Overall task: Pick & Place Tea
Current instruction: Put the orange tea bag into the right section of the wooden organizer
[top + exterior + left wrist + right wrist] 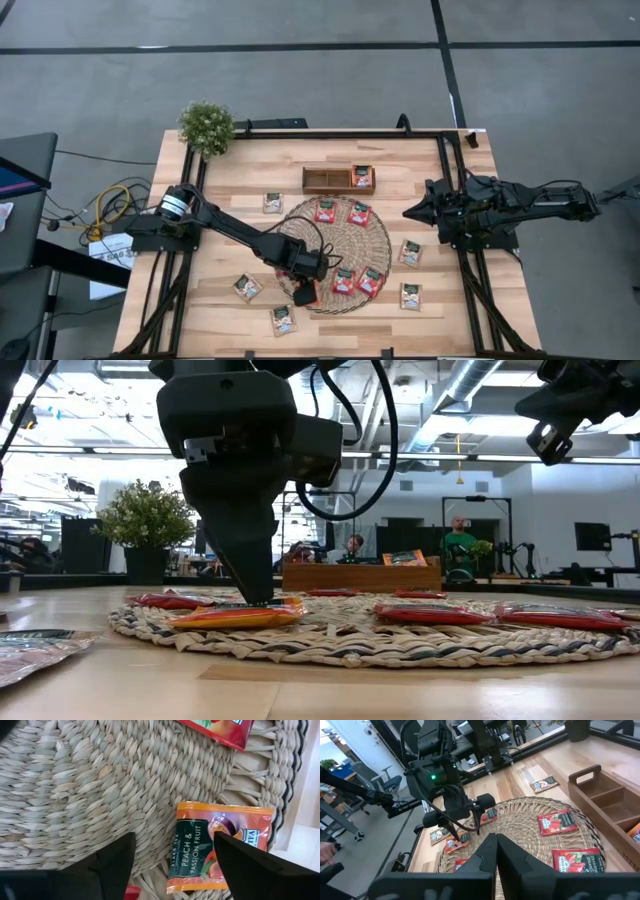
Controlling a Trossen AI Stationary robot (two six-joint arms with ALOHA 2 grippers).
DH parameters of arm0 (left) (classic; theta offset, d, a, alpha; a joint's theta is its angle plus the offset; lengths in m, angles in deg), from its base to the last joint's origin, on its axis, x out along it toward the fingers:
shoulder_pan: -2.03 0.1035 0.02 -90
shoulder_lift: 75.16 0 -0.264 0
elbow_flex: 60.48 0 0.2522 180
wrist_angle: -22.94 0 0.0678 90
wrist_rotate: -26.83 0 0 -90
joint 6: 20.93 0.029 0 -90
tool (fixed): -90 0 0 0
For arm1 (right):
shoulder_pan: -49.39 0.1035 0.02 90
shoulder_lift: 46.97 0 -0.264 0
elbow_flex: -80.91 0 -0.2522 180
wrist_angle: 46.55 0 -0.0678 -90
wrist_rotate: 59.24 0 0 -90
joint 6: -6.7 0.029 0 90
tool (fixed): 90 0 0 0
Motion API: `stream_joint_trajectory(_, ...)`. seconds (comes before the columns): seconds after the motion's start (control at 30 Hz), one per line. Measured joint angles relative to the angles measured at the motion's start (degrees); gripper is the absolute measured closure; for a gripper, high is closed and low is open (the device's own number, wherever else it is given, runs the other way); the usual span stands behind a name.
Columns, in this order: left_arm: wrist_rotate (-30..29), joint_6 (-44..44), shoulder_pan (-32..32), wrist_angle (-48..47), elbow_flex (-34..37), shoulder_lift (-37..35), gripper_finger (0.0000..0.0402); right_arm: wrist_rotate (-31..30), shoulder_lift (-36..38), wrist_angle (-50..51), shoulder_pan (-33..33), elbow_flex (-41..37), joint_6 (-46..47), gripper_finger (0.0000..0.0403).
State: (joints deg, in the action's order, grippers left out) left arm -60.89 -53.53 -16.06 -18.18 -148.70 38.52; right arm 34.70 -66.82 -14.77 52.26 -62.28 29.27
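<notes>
I should close my left gripper on the orange sachet now, because my fingers reach down around its dark end, one of them low over the straw mat.
An orange tea sachet printed "Peach & Passion Fruit" lies flat on the near-left edge of the round straw mat, also seen low on the mat. My left gripper is open and points down over it, one finger on either side of the sachet's dark end. Several red sachets lie on the mat. Whitish sachets lie on the table around it. My right gripper waits shut at the table's right side, above the table. My left gripper comes from above, pointing down, with its fingertips right at the orange sachet's top face. One finger covers part of the sachet. I cannot tell whether it touches. The sachet lies flat on the mat's rim.
A brown wooden tray stands at the mat's far side with one sachet in its right compartment. A potted plant sits at the far-left corner. Whitish sachets lie right of the mat. People show in the room beyond.
</notes>
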Motion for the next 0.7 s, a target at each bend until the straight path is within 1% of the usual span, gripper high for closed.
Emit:
stream_joint_trajectory(0.2,-3.5,0.0,0.0,-0.5,0.0,0.1,0.0185,0.0,0.0,-0.1,0.0,0.0,0.0,0.0403)
stream_joint_trajectory(0.33,-4.5,0.0,0.0,-0.6,0.0,0.1,0.0204,0.0,0.0,-0.1,0.0,0.0,0.0,0.0403)
stream_joint_trajectory(0.7,-5.4,-0.2,-0.4,-0.8,0.0,0.3,0.0212,-1.1,0.0,-0.1,0.0,0.0,0.0,0.0403)
